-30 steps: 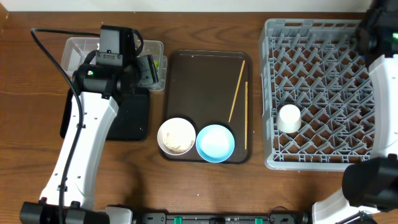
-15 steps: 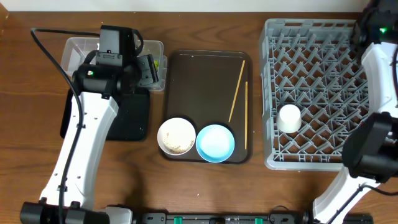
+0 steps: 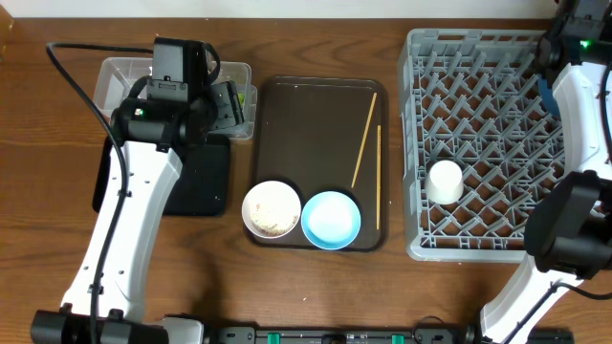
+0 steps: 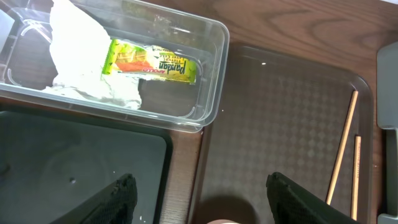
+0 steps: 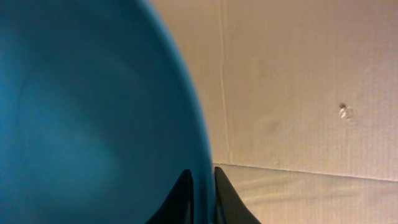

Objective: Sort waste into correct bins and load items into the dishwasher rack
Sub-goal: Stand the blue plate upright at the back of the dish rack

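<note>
The dark blue dish's lower edge sits among the rack's wires and the dish would rest there if released, so it is time to open my right gripper.
My right gripper is shut on the rim of the dark blue dish, which fills the left of the right wrist view. From overhead it hangs over the far right corner of the grey dishwasher rack, which holds a white cup. My left gripper is open and holds nothing, over the seam between the black tray and the brown tray. The clear tub holds the white napkin and the yellow-green wrapper.
On the brown serving tray sit a white bowl with whitish scraps, a light blue bowl and two chopsticks along its right side. The left arm reaches over the black tray.
The right arm has swung in over the rack's far right edge, and a sliver of the blue dish shows there now. The left arm has not moved.
</note>
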